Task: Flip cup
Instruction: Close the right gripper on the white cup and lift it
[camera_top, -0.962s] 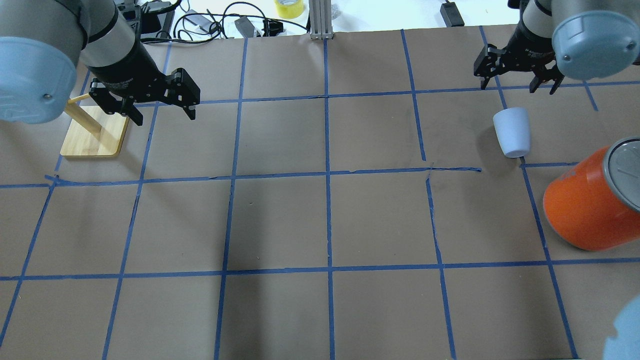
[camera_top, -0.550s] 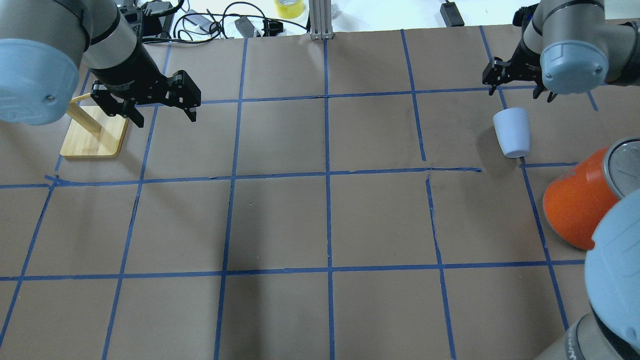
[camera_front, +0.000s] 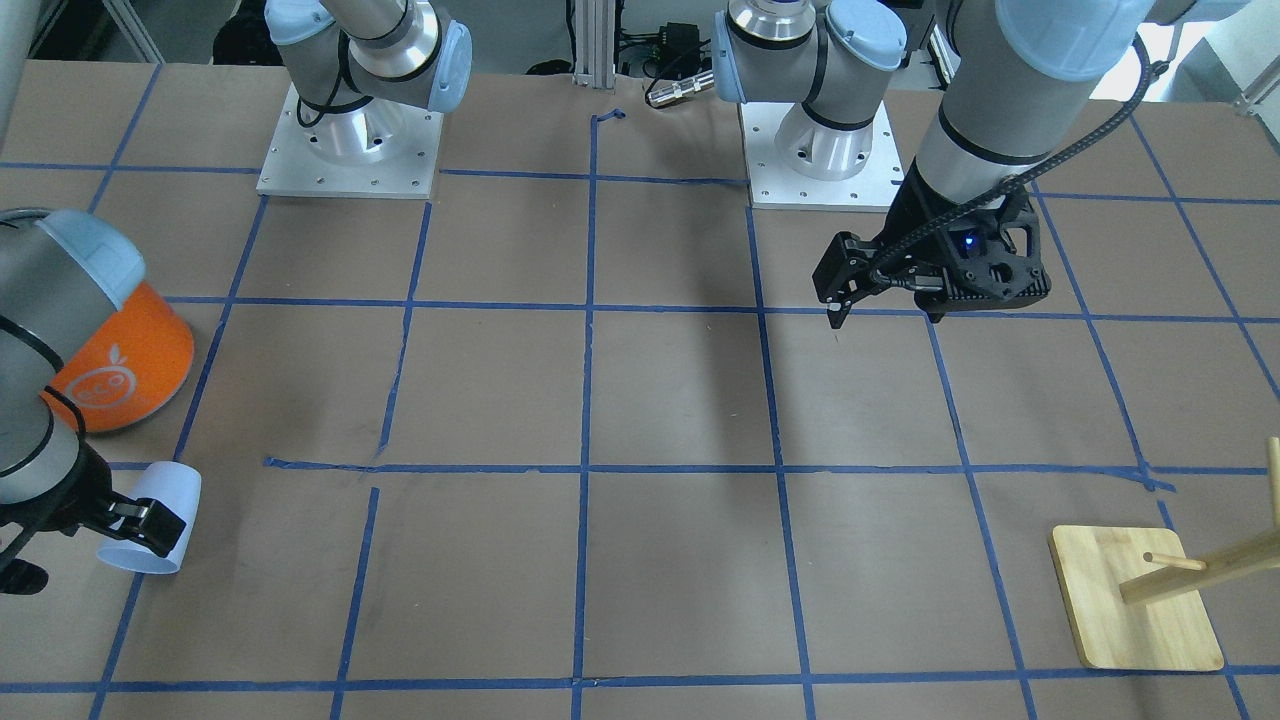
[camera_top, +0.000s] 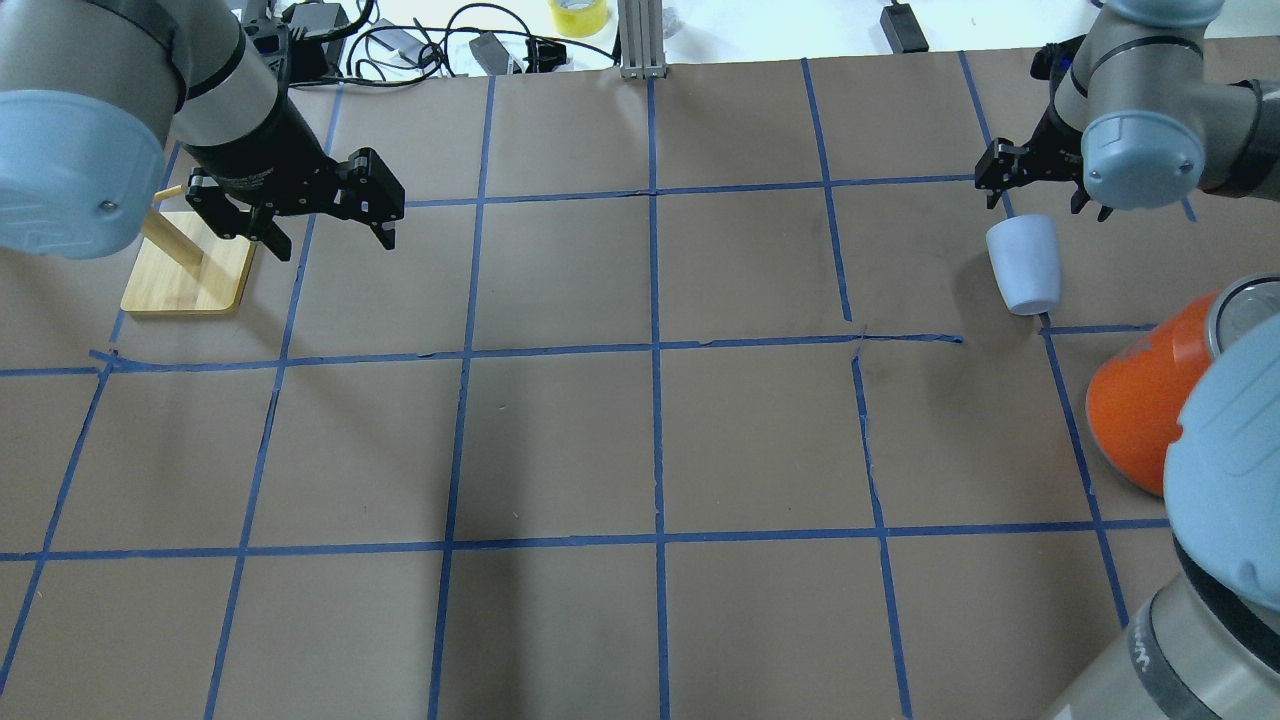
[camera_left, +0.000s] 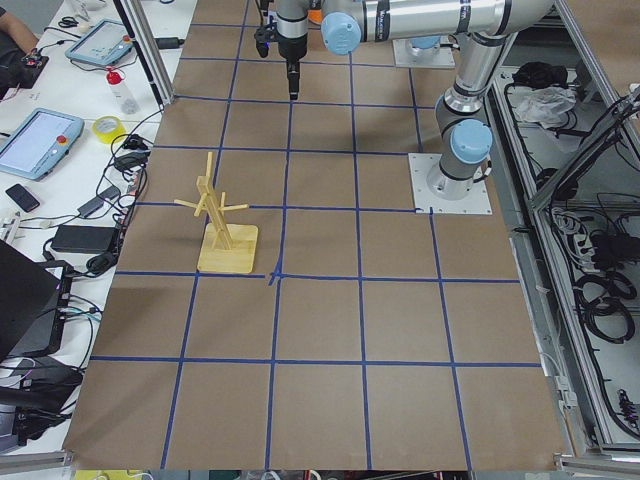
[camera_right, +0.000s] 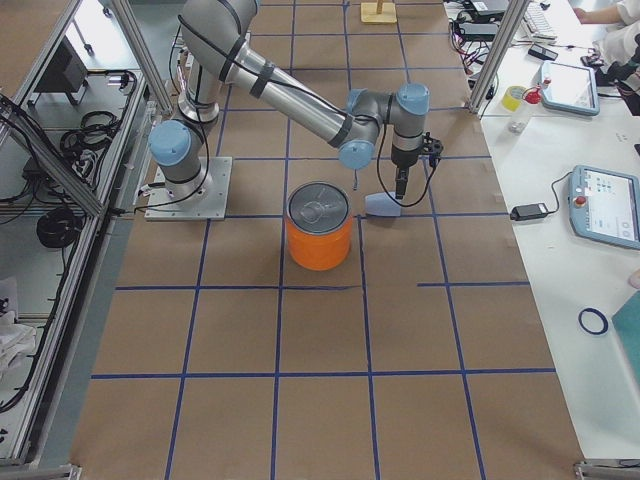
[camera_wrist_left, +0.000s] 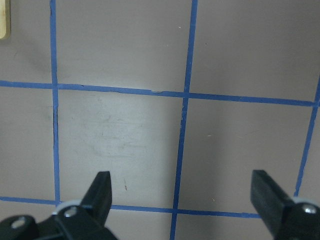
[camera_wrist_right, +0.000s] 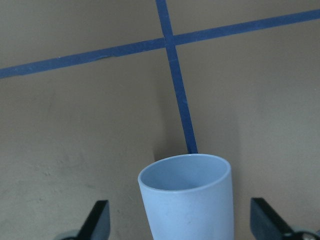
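Note:
My right gripper picks up the pale lavender-blue cup by its body (camera_front: 150, 540) (camera_wrist_right: 187, 212) next, to flip the cup.
The pale lavender-blue cup (camera_top: 1023, 265) lies on its side on the brown paper table, its open mouth facing the far edge. It also shows in the front view (camera_front: 160, 505), the right side view (camera_right: 382, 206) and the right wrist view (camera_wrist_right: 187, 200). My right gripper (camera_top: 1040, 195) is open and hangs just at the cup's mouth end, one finger to each side, with no grip on it; it also shows in the front view (camera_front: 85, 550). My left gripper (camera_top: 332, 235) is open and empty above the table near the wooden rack; the left wrist view (camera_wrist_left: 182, 200) shows only bare paper under it.
A large orange can (camera_top: 1140, 420) with a silver top stands close to the cup on the robot's side. A wooden peg rack (camera_top: 190, 265) stands at the far left. My right arm's elbow (camera_top: 1230, 470) hangs over the can. Cables (camera_top: 420, 40) lie beyond the far edge.
My right gripper has come down and closer to the cup's mouth end. The right arm's elbow has swung into the lower right of the overhead view. The left gripper barely shifted.

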